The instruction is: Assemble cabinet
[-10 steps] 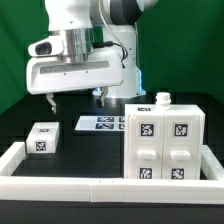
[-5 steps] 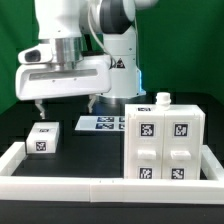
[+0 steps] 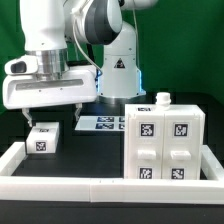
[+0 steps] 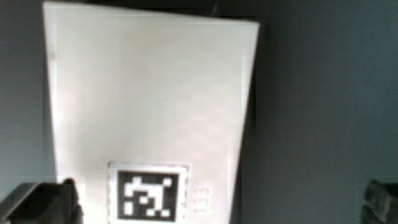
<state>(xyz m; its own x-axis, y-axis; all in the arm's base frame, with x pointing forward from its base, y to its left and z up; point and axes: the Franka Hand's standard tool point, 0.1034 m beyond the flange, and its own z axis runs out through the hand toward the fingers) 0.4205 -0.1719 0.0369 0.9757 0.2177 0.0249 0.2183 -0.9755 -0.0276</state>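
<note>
The top of the white drawer block is still below my gripper's fingers, so they would miss it if they closed now. My gripper should lower first, then close on the block.
The cabinet body [image 3: 165, 140] is a large white box with tagged drawer fronts and a small knob on top, standing at the exterior view's right. A small white drawer block [image 3: 43, 138] with a square tag lies on the black table at the exterior view's left. My gripper [image 3: 52, 113] hangs just above this block, open and empty, with one finger past each side of it. In the wrist view the block [image 4: 151, 90] fills about the left half of the picture, with its tag [image 4: 150, 190] near my gripper [image 4: 210, 205]. The dark fingertips [image 4: 36, 205] stand wide apart.
The marker board [image 3: 100, 123] lies flat on the table behind the block, between it and the cabinet body. A long low white border rail [image 3: 90, 187] runs along the front, with side rails at both ends. The robot base [image 3: 118, 75] stands at the back.
The arm has swung toward the exterior view's left and come lower, from over the marker board to just above the small block. The parts have not moved.
</note>
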